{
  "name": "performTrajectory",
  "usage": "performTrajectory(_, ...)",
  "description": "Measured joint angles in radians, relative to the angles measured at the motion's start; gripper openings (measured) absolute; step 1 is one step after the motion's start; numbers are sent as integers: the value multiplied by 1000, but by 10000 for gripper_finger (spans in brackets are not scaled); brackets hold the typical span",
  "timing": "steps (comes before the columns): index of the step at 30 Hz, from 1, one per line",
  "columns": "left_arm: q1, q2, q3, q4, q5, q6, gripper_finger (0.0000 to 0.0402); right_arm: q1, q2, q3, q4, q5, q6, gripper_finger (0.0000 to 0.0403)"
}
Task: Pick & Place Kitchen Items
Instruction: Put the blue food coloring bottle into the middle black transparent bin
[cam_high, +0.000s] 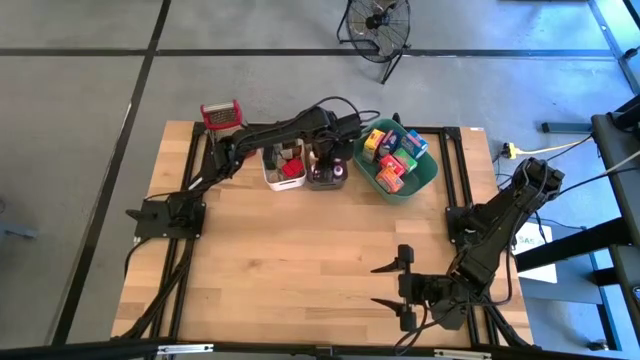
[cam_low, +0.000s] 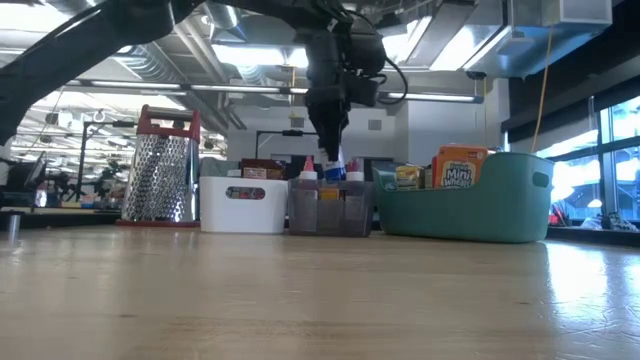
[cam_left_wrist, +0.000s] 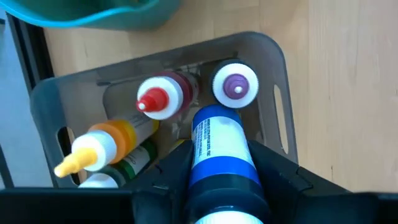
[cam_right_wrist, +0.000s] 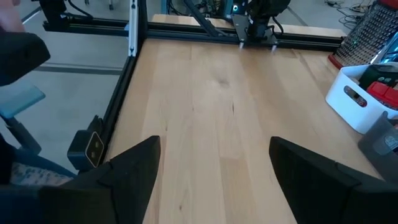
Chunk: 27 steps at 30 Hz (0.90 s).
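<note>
I should keep my left gripper closed and lower it about 7 cm before letting go: the lower end (cam_left_wrist: 216, 113) of its bottle is above the grey bin's bottom, so the blue-and-white bottle (cam_left_wrist: 217, 146) would fall if released now.
My left gripper (cam_left_wrist: 217, 171) points down over the grey see-through bin (cam_left_wrist: 283, 93), shut on a blue-and-white bottle (cam_left_wrist: 217, 146). In the bin stand a red-capped bottle (cam_left_wrist: 158, 102), a purple-capped bottle (cam_left_wrist: 235, 86) and an orange bottle with a yellow spout (cam_left_wrist: 93, 149). In the low view the held bottle (cam_low: 333, 165) hangs just above the bin (cam_low: 330, 210). A white bin (cam_high: 283, 168) and a teal bin (cam_high: 397, 165) of colourful boxes flank it. My right gripper (cam_high: 398, 285) waits open above the table's near right part. My left gripper pinches the blue-and-white bottle by the two sides of its body (cam_left_wrist: 202, 171) between its two fingers (cam_left_wrist: 273, 168). The fingers come from above, pointing down. The bottle hangs upright below them, its lower end (cam_left_wrist: 214, 118) over the bin among the other bottles' caps.
A steel grater with a red handle (cam_high: 222, 113) stands at the table's far left, behind the white bin. The wide wooden tabletop (cam_high: 300, 250) stretches between the bins and the near edge. Black rails (cam_high: 450, 160) run along both sides.
</note>
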Motion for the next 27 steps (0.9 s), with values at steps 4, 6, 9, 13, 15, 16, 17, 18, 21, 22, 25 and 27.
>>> performTrajectory(4,3,0,0,12,0,0,139,0,0,0,0,0,-2,305)
performTrajectory(6,7,0,0,12,0,-2,139,0,0,0,0,1,-2,305)
performTrajectory(9,11,0,0,12,-7,-13,139,0,0,0,0,2,-2,305)
performTrajectory(13,10,0,0,12,-50,-22,139,-1,0,0,0,16,7,305)
performTrajectory(15,11,0,0,12,-55,-24,139,-1,0,0,0,35,18,305)
performTrajectory(16,11,0,0,12,-55,-26,139,-2,0,0,1,43,26,305)
performTrajectory(17,11,0,-1,13,-55,-26,139,-2,0,0,2,46,30,305)
performTrajectory(18,11,0,-6,16,-56,-26,139,-2,0,0,3,50,32,305)
performTrajectory(21,14,1,-9,10,-56,-27,139,-2,2,0,12,54,39,305)
performTrajectory(22,15,5,-8,12,-59,-29,139,-1,3,0,11,57,39,305)
performTrajectory(25,19,23,-10,7,-76,-29,139,-2,3,0,11,62,40,305)
performTrajectory(27,20,38,-9,19,-85,-27,139,-1,3,0,10,62,40,305)
